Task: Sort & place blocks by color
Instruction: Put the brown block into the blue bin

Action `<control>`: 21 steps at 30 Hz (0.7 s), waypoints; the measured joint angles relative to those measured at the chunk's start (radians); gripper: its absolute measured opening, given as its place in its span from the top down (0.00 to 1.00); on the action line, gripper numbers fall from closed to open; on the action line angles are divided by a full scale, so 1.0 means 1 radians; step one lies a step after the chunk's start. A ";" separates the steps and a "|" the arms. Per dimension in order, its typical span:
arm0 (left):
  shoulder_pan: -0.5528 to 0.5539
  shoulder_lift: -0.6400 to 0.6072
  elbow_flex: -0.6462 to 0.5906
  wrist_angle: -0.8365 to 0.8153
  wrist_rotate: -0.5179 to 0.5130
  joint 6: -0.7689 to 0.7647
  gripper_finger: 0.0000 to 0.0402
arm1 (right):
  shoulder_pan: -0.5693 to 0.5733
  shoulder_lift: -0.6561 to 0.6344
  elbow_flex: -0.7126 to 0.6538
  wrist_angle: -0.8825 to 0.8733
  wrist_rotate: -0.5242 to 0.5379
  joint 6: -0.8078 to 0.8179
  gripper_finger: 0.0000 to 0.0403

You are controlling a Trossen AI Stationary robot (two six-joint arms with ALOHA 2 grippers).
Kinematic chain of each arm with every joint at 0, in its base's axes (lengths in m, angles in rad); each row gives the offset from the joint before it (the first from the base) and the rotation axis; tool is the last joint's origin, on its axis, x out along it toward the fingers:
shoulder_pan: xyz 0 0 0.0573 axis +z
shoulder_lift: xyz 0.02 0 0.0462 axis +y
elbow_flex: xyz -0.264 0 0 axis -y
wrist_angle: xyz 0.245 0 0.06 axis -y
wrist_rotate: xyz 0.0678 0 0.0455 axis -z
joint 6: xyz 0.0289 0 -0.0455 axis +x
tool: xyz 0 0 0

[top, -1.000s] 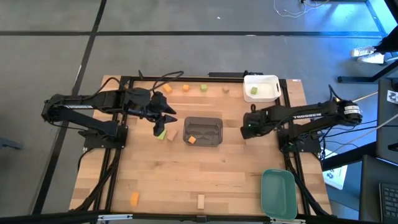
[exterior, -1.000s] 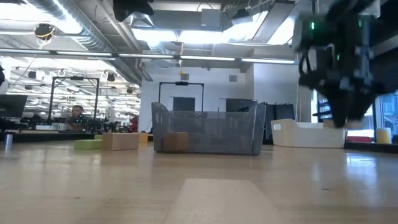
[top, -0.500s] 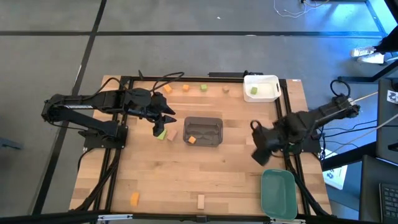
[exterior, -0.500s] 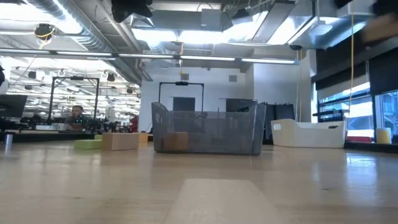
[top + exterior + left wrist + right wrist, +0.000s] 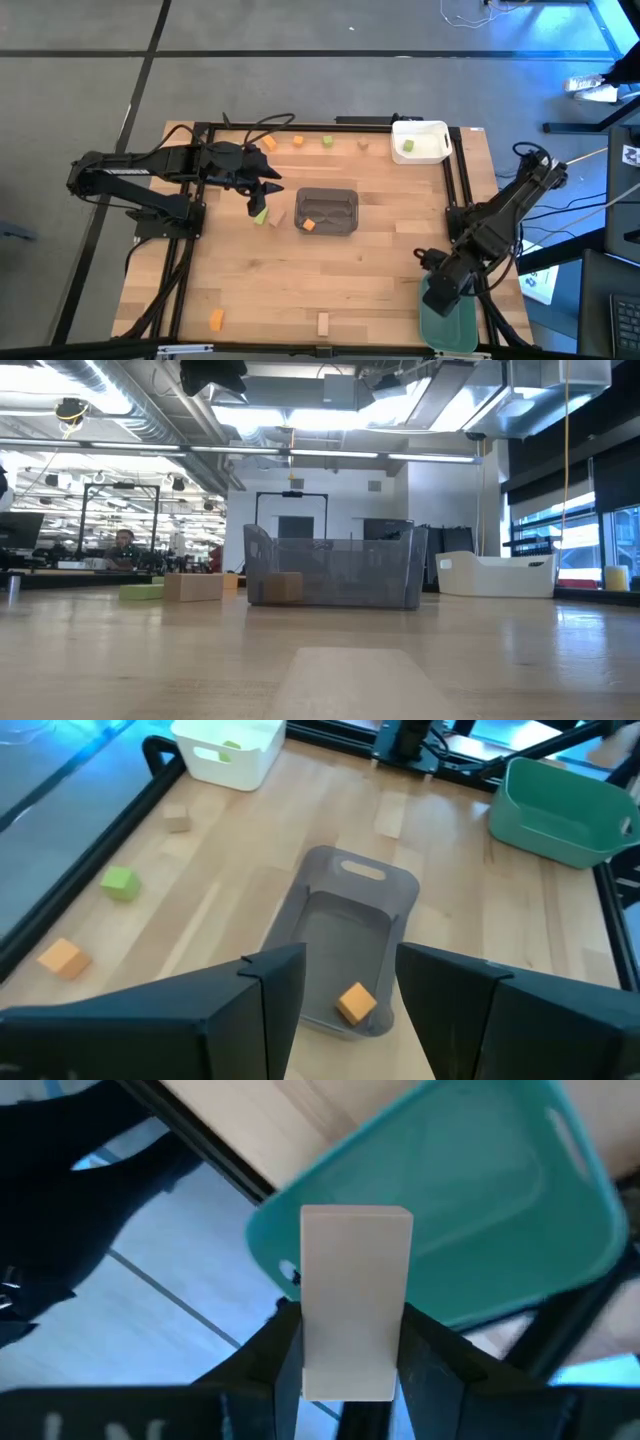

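The tan bar (image 5: pixel 356 1300) is above the green tray's rim in the right wrist view; my right gripper should hold it until it's lower.
My right gripper (image 5: pixel 438 292) hangs over the far end of the green tray (image 5: pixel 448 318) at the near right, shut on a tan bar (image 5: pixel 356 1280). My left gripper (image 5: pixel 264 192) is open and hovers left of the grey tray (image 5: pixel 328 198), above a green block (image 5: pixel 260 216) and a tan block (image 5: pixel 277 216) lying on the table. An orange block (image 5: pixel 308 225) lies in the grey tray. A green block (image 5: pixel 407 146) lies in the white tray (image 5: pixel 421 128). Other blocks lie along the far edge and the near edge. My right gripper pinches the tan bar between its two fingers (image 5: pixel 285 1355), which sit on the bar's two long sides (image 5: pixel 310 1350). The bar's free end (image 5: pixel 356 1220) sticks out past the fingertips. It is lifted clear, above the green tray's rim (image 5: pixel 300 1230).
Two orange blocks (image 5: pixel 269 143) (image 5: pixel 298 141), a green one (image 5: pixel 327 141) and a tan one (image 5: pixel 363 144) line the far edge. An orange block (image 5: pixel 216 319) and a tan one (image 5: pixel 323 322) lie at the near edge. Black frame rails (image 5: pixel 462 190) border both sides.
My right arm has swung from beside the grey tray toward the table's near right corner and now hangs over the green tray; it has left the low view. The left arm and the blocks on the table have stayed where they were.
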 joint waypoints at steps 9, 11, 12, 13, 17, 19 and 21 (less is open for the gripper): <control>0.000 0.000 0.000 0.000 0.000 0.000 0.62 | 0.006 0.044 0.000 -0.008 -0.023 0.001 0.69; -0.001 0.000 0.000 0.000 0.000 0.000 0.62 | 0.008 0.063 0.000 -0.023 -0.019 0.023 0.69; -0.001 0.000 0.000 0.000 0.001 0.000 0.62 | 0.008 0.073 0.000 -0.033 -0.019 0.042 0.69; -0.001 0.000 0.000 0.000 0.002 0.000 0.62 | 0.008 0.084 0.000 -0.043 -0.019 0.056 0.69; -0.001 0.000 0.000 0.000 0.026 -0.001 0.62 | 0.008 0.121 0.000 -0.041 -0.018 0.090 0.69; -0.001 0.000 0.000 0.000 0.033 -0.001 0.62 | 0.008 0.144 0.000 -0.041 -0.036 0.108 0.69; -0.001 0.000 0.000 0.000 0.034 -0.001 0.62 | 0.008 0.167 0.000 -0.040 -0.061 0.109 0.69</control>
